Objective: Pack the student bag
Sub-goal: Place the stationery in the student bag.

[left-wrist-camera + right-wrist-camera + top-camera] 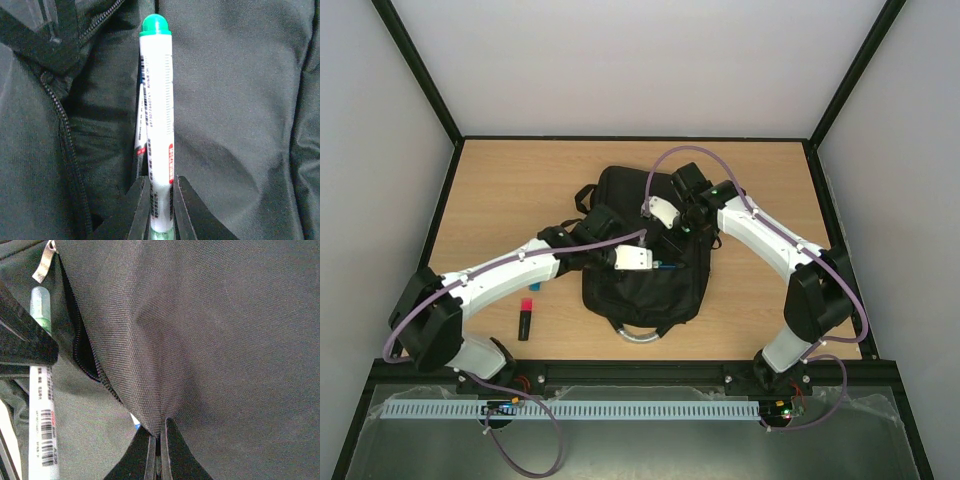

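The marker hangs above the pocket's edge, beside the opening: I should move my left gripper about 8 cm outward and lower it about 5 cm before opening it, or the marker would end on the bag's outer fabric.
The student bag [642,280] is a big black backpack lying flat mid-table, its silver-grey handle loop [640,336] towards me. My left gripper [658,264] is over its middle, shut on a white marker with a green cap [156,100] that points at the bag's open zip pocket [100,130]. A second white pen [140,125] lies just behind the marker. My right gripper [677,238] is shut on the pocket's fabric flap [165,365] and holds it lifted; the marker also shows in the right wrist view [42,415], beside the opening.
A red-and-black marker [525,318] lies on the wooden table [510,200] left of the bag, beside my left arm. A silver zip pull [45,262] hangs at the pocket's end. Black frame rails border the table.
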Robot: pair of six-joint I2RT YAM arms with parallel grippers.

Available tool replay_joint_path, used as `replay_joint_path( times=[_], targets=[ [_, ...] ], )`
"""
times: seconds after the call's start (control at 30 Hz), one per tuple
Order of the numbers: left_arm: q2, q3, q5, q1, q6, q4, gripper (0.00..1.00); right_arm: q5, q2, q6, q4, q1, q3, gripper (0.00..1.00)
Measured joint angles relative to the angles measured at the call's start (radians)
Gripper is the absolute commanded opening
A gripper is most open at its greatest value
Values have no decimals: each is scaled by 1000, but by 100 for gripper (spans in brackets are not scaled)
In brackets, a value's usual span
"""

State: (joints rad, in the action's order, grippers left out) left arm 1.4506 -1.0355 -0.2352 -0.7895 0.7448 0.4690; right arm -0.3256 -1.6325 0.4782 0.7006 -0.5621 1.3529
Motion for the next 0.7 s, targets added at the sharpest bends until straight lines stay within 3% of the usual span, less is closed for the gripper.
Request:
replay_joint_path(
  times=[0.7],
  targets=[
    [164, -50, 121, -70, 78, -69, 2, -2, 6, -1, -2, 0, -2, 1]
  ],
)
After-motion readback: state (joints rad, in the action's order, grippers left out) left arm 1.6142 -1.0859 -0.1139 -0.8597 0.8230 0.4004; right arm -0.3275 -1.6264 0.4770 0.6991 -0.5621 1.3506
